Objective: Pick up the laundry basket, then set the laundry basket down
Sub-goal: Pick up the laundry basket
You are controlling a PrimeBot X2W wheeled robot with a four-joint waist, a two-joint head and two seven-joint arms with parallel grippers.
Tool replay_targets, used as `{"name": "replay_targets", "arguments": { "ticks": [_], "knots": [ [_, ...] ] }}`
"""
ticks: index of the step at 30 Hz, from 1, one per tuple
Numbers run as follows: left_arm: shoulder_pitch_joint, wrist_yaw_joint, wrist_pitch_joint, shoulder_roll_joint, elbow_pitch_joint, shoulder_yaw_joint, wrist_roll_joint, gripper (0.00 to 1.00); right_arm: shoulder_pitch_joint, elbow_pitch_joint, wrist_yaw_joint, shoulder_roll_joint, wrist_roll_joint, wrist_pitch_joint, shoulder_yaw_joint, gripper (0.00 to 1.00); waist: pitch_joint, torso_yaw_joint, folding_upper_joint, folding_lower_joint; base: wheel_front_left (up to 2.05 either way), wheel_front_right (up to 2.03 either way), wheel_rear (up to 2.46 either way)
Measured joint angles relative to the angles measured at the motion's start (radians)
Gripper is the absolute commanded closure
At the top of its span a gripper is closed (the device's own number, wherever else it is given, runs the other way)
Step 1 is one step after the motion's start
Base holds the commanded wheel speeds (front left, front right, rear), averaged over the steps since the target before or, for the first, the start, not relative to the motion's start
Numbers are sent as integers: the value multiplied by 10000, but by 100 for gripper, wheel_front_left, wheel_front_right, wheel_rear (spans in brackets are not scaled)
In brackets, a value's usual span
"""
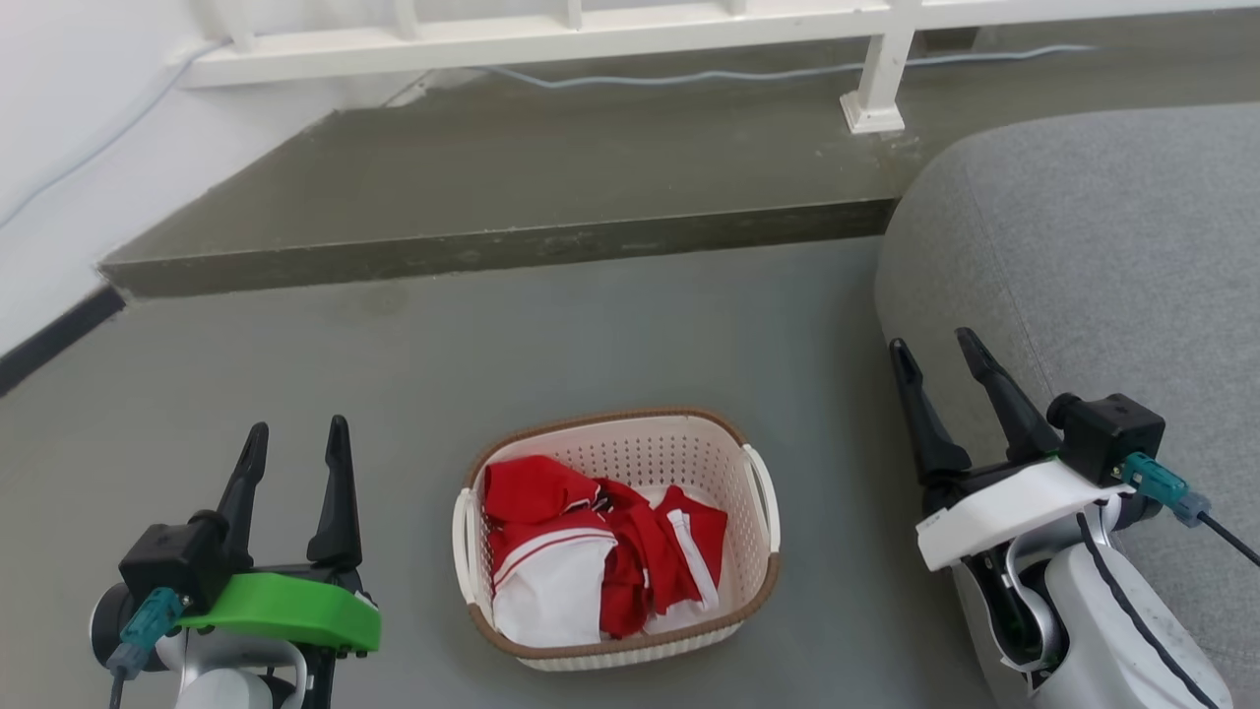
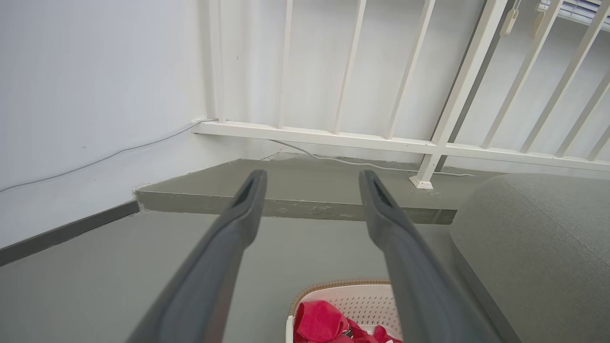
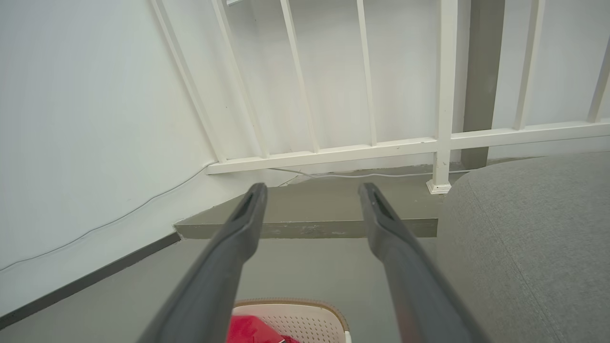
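Observation:
The loose clothes (image 1: 591, 544) in the open basket could spill if the basket tipped, so my left gripper will next grab the basket by its white side handle (image 1: 464, 546).
The laundry basket (image 1: 645, 448), cream-white and perforated with a brown rim and white side handles, stands on the grey floor between my two arms. Red and white clothes (image 1: 591, 551) lie inside it. My left gripper (image 1: 295, 443) is open at the lower left, well left of the basket and apart from it. My right gripper (image 1: 935, 359) is open at the right, beside the basket's right side with a gap between. The left wrist view catches the basket's far rim (image 2: 338, 284) low between the fingers; the right wrist view has the rim (image 3: 290, 303) at its bottom edge.
A grey upholstered sofa (image 1: 1102, 256) fills the right side, close behind my right gripper. A raised concrete step (image 1: 492, 246) crosses the floor ahead, with a white railing (image 1: 551, 34) and a cable above it. A white wall (image 1: 59, 148) with dark skirting runs along the left.

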Motion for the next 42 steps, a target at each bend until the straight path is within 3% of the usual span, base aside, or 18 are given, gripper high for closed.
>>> {"name": "replay_targets", "arguments": {
  "ticks": [12, 29, 42],
  "knots": [
    [-345, -92, 0, -23, 8, 6, 19, 0, -73, 132, 2, 90, -10, -2, -265, 0, 916, -160, 0, 0, 0, 0, 0],
    [-1866, -196, 0, -61, 541, 6, 19, 0, -1366, 389, 92, 203, -102, -17, -543, 0, 3020, -194, 0, 0, 0, 0, 0],
    [-3215, -316, 4, -117, 2220, -163, -407, 0, -2545, 1854, 176, 284, -130, 63, -380, 0, 4788, -70, 0, 0, 0, 0, 0]
  ]
}}
